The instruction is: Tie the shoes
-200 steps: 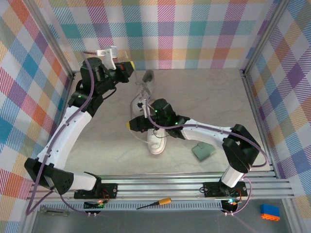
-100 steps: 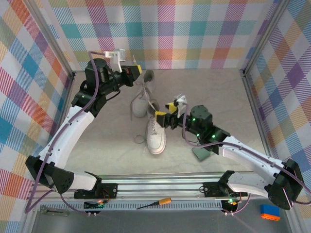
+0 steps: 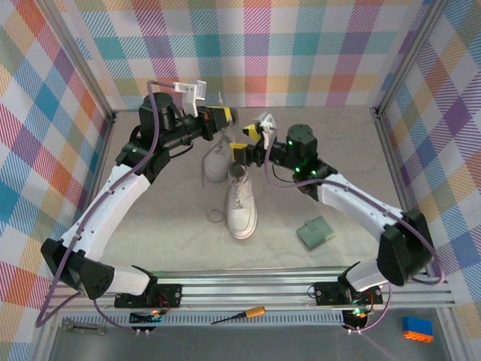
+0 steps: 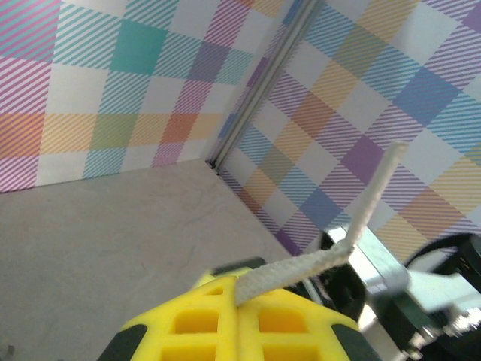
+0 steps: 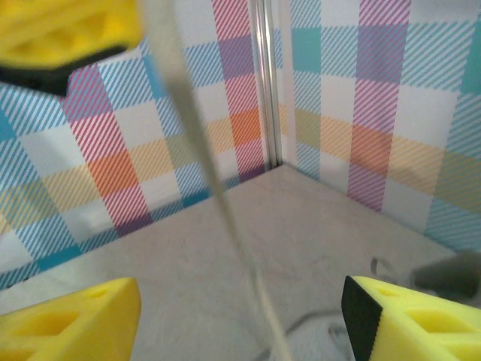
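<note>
My right gripper grabs the lace's taut part below my left gripper next, to pull the white lace [image 4: 316,262] sideways for tying.
Two white shoes stand mid-table: the near shoe [image 3: 242,207] points toward me, and the far shoe [image 3: 216,159] sits just behind it. My left gripper [image 3: 219,116] hovers above the far shoe and is shut on a white lace [image 4: 316,262], which sticks out from between its yellow fingers [image 4: 203,323]. My right gripper [image 3: 245,141] hangs just right of it, above the shoes, and is open. In the right wrist view the taut lace [image 5: 225,210] runs slantwise through the gap between the right gripper [image 5: 240,323] fingers, touching neither one.
A small green pad [image 3: 315,233] lies on the table to the right of the near shoe. A screwdriver [image 3: 242,313] rests on the front rail, and a blue and orange block [image 3: 417,329] sits at the front right. Checked walls close in the back and both sides.
My right gripper has let go over the near shoe, opened, and swung up and back toward the left gripper. The left gripper has moved right, still holding the lace.
</note>
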